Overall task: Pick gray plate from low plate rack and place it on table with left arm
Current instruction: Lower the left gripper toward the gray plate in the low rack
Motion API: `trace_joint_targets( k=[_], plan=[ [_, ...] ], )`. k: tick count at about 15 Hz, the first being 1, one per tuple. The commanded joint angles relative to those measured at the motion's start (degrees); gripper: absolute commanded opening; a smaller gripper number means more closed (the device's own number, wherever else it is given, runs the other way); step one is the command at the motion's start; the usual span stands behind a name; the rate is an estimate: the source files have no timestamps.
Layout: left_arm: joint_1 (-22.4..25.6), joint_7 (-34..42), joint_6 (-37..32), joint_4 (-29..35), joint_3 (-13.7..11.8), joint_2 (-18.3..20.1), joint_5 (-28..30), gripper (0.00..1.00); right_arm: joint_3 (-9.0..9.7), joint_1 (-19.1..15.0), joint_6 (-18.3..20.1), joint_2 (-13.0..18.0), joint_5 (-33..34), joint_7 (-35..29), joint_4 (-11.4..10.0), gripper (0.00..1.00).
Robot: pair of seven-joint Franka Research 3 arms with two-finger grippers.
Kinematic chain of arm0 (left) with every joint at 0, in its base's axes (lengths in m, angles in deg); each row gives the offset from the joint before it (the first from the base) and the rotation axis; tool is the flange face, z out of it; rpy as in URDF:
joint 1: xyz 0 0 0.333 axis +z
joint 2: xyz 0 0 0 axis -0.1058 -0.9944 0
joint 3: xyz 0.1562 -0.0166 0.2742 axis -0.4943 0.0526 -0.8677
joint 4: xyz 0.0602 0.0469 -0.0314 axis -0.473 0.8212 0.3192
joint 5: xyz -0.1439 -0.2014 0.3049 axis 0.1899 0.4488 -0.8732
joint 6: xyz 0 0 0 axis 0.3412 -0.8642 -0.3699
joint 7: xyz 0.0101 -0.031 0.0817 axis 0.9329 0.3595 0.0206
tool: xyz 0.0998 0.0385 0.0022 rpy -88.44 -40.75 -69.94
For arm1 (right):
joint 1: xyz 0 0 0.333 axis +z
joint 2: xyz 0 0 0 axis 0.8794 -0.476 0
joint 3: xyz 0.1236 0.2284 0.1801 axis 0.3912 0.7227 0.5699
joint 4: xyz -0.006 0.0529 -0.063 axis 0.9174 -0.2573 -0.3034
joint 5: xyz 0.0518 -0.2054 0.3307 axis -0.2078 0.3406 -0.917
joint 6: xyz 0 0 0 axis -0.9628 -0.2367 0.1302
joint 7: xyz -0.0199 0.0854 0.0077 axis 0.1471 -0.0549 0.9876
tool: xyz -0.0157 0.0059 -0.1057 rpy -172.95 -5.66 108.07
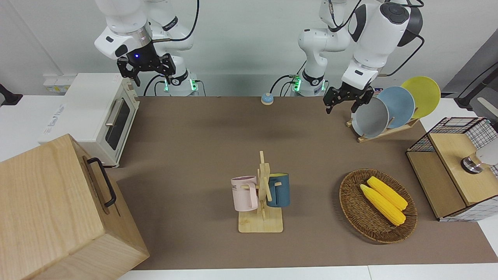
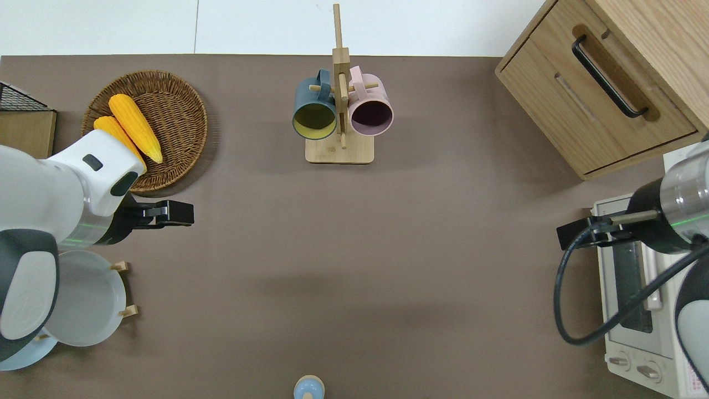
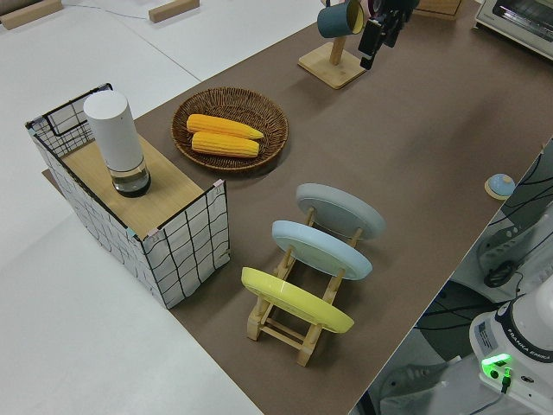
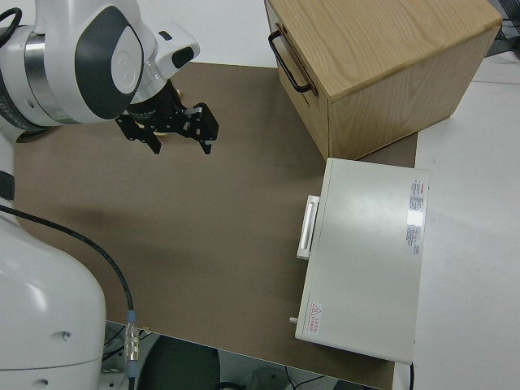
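The slot holds the bottom edge of the gray plate and the blue plate [image 1: 399, 105] stands close behind, so my left gripper will next grab the gray plate by its top rim [image 1: 373, 98].
The gray plate [image 1: 369, 118] stands tilted in the slot of the low plate rack [image 1: 389, 130] that is nearest the table's middle. It also shows in the overhead view [image 2: 91, 299] and in the left side view [image 3: 341, 210]. My left gripper [image 1: 342, 105] is open and empty. It hangs high in the air, well away from the plate, and is not touching it. In the overhead view the left gripper [image 2: 166, 213] is over the brown table [image 2: 354, 249], between the rack and the wicker basket. My right gripper [image 1: 146, 74] is parked and open.
A light blue plate [image 1: 398, 105] and a yellow plate [image 1: 422, 95] stand in the same rack. A wicker basket [image 1: 352, 212] holds two corn cobs. Also here are a mug tree [image 1: 262, 194] with two mugs, a toaster oven [image 1: 105, 116], a wooden cabinet [image 1: 58, 210], a wire crate [image 1: 455, 171] and a small blue bell [image 1: 267, 98].
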Motion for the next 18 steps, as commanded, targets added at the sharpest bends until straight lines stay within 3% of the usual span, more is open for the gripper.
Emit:
trace_joint_targets(
  k=[1, 9, 12, 18],
  plan=[
    [-0.09, -0.82, 0.33, 4.24, -1.23, 0.83, -4.54, 1.00, 0.38, -0.76, 0.87, 0.27, -0.20, 0.19, 0.35, 0.990],
    [0.09, -1.80, -6.59, 4.26, -2.56, 0.74, -9.77, 1.00, 0.38, -0.76, 0.87, 0.27, -0.20, 0.19, 0.35, 0.990],
    [0.09, -0.83, -8.71, 4.26, -5.36, 0.56, -11.10, 1.00, 0.38, -0.76, 0.87, 0.27, -0.20, 0.19, 0.35, 0.990],
    [-0.35, 3.11, -12.40, 4.44, -9.14, -1.36, -19.35, 1.00, 0.38, -0.85, 0.87, 0.27, -0.20, 0.19, 0.35, 0.987]
  ],
)
